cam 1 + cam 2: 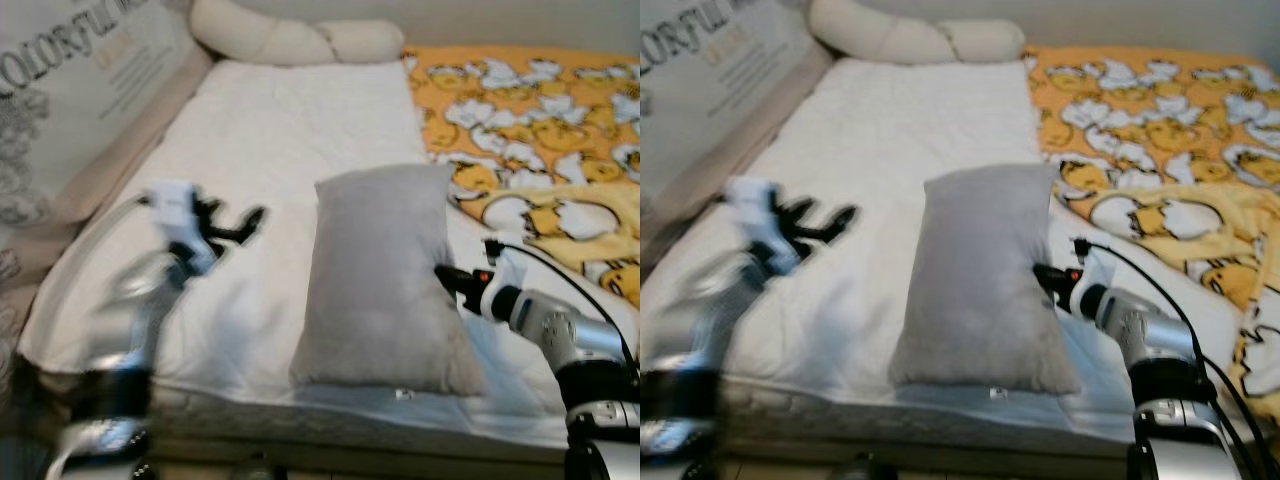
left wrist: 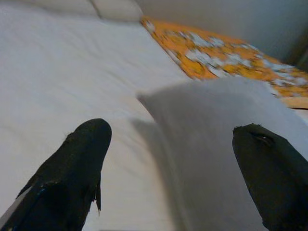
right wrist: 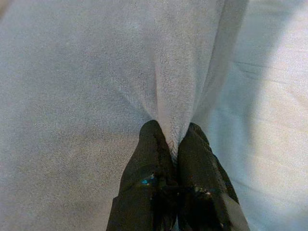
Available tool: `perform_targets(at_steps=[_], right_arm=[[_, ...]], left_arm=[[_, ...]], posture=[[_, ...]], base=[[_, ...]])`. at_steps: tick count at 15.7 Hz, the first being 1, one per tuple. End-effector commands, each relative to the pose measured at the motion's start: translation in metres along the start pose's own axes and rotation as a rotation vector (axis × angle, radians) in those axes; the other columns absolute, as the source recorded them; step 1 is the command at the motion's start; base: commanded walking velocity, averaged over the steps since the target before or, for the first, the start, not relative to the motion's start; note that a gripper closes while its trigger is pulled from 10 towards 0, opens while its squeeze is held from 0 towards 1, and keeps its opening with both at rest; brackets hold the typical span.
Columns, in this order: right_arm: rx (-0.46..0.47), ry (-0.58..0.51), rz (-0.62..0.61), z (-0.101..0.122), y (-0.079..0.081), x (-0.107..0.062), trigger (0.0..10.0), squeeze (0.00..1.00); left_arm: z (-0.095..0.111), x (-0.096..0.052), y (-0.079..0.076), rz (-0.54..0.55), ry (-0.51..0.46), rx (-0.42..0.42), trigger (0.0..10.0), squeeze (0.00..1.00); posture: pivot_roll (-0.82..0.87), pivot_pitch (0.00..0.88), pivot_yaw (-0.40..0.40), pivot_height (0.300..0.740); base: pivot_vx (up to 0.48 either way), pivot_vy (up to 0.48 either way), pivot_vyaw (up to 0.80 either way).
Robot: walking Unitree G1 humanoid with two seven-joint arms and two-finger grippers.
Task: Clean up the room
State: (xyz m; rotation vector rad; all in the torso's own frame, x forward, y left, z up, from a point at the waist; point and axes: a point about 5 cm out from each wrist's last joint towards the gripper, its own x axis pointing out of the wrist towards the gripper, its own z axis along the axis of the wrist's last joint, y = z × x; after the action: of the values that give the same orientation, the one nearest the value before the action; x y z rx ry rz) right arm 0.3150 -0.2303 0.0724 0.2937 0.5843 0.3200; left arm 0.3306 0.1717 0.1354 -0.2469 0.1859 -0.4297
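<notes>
My left gripper should go to the pillow and pinch its free long edge (image 1: 312,282), because the pillow's plump middle (image 1: 383,280) is too wide for the fingers.
A grey pillow (image 1: 385,280) lies lengthwise on the white bed sheet (image 1: 280,130), near the bed's front edge. My right gripper (image 1: 447,277) is at the pillow's right edge, shut on a pinched fold of the grey fabric (image 3: 166,115). My left gripper (image 1: 240,225) hovers over the sheet to the left of the pillow, blurred and open; in the left wrist view its fingers (image 2: 82,154) stand wide apart, with the pillow (image 2: 216,125) ahead of them.
A yellow blanket with an egg print (image 1: 540,110) covers the bed's right side. A cream bolster (image 1: 290,40) lies along the head. A printed cushion (image 1: 70,90) leans at the left. The mattress's front edge (image 1: 330,420) is close below.
</notes>
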Motion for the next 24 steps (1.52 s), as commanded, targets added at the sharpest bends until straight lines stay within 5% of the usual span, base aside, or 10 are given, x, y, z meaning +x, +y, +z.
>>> perform_targets(at_steps=[1,2,3,4,5,8,12,15,23,24], right_arm=[[-0.027,0.007,-0.048,-0.002,-0.007,-0.002,5.0,0.00],[-0.033,0.001,-0.086,-0.004,-0.010,-0.001,10.0,0.00],[-0.035,-0.014,-0.124,-0.005,-0.012,0.002,10.0,0.00],[-0.008,-0.032,-0.116,-0.005,-0.011,0.004,10.0,0.00],[0.020,-0.050,-0.106,-0.005,-0.011,0.005,10.0,1.00],[0.113,-0.107,-0.081,-0.007,-0.014,0.004,10.0,1.00],[0.268,-0.185,-0.042,-0.016,-0.021,-0.005,10.0,1.00],[0.357,-0.204,0.022,-0.024,-0.021,-0.009,10.0,1.00],[0.537,-0.153,0.187,-0.038,-0.011,-0.012,10.0,1.00],[0.554,-0.150,0.223,-0.039,-0.006,-0.011,10.0,0.60]], left_arm=[[-0.008,0.003,0.003,0.009,0.028,-0.048,10.0,0.00],[-0.019,0.015,-0.001,-0.003,0.042,-0.130,10.0,0.00],[-0.033,0.026,-0.004,-0.006,0.061,-0.159,10.0,0.00],[-0.042,0.030,-0.006,-0.007,0.090,-0.188,10.0,0.95],[-0.048,0.032,-0.006,-0.003,0.100,-0.219,10.0,1.00],[-0.063,0.039,-0.015,-0.020,0.095,-0.342,10.0,1.00],[-0.087,0.051,-0.053,-0.134,0.113,-0.532,10.0,1.00],[-0.103,0.054,-0.074,-0.169,0.163,-0.533,10.0,1.00],[-0.113,0.058,-0.100,-0.237,0.193,-0.533,10.0,1.00],[-0.115,0.058,-0.105,-0.267,0.207,-0.541,6.7,0.31]], posture=[[0.00,0.000,0.046,0.740],[-0.01,0.000,0.049,0.740],[-0.02,0.000,0.052,0.740],[-0.04,0.000,0.056,0.740],[-0.05,0.000,0.057,0.740],[-0.07,0.000,0.062,0.740],[-0.09,0.045,0.080,0.740],[-0.10,0.053,0.085,0.740],[-0.11,0.067,0.065,0.740],[-0.11,0.065,0.066,0.740]], base=[[0.000,0.000,0.00],[0.000,0.000,0.00],[0.000,0.000,0.00],[0.000,0.000,0.00],[0.000,0.000,0.00],[0.000,0.000,0.00],[0.000,0.000,0.00],[0.000,0.000,0.00],[0.000,0.000,0.00],[0.000,0.000,0.00]])
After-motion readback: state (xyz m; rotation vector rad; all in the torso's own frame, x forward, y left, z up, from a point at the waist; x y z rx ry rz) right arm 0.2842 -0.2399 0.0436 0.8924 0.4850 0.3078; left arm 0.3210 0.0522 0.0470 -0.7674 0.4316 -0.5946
